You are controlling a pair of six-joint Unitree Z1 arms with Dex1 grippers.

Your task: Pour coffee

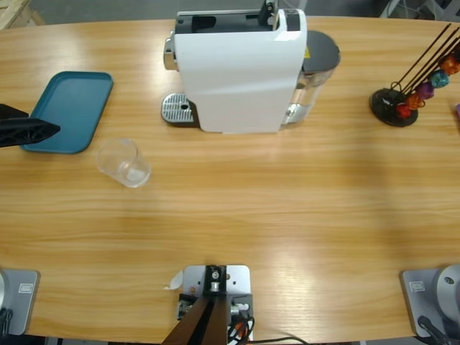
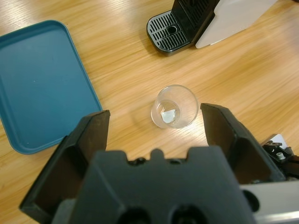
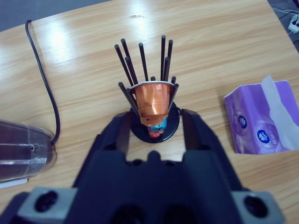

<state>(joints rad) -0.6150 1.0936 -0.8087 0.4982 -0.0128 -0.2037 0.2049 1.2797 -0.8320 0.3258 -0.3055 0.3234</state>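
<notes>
The orange capsule has to go into the coffee machine for a pour, so my right gripper next needs to grab it by its narrow closed end (image 3: 152, 117).
A small clear tumbler (image 1: 126, 162) stands upright on the wooden table between the teal tray and the white coffee machine (image 1: 237, 68). It looks empty, and no dark coffee shows in any view. My left gripper (image 2: 155, 113) hovers above the tumbler (image 2: 174, 107), open, one jaw on each side of it and not touching. In the high view this left gripper (image 1: 44, 130) enters from the left edge over the tray. My right gripper (image 3: 156, 116) is open above a black rod rack (image 3: 150, 70) that holds an orange capsule (image 3: 152, 99). It is out of the high view.
The teal tray (image 1: 68, 111) lies at the left. The machine's metal drip grate (image 1: 178, 109) faces the tumbler. The capsule rack (image 1: 399, 100) stands at the far right. A purple tissue pack (image 3: 261, 116), a black cable (image 3: 44, 79) and the machine's water tank (image 3: 23, 149) lie around the rack.
</notes>
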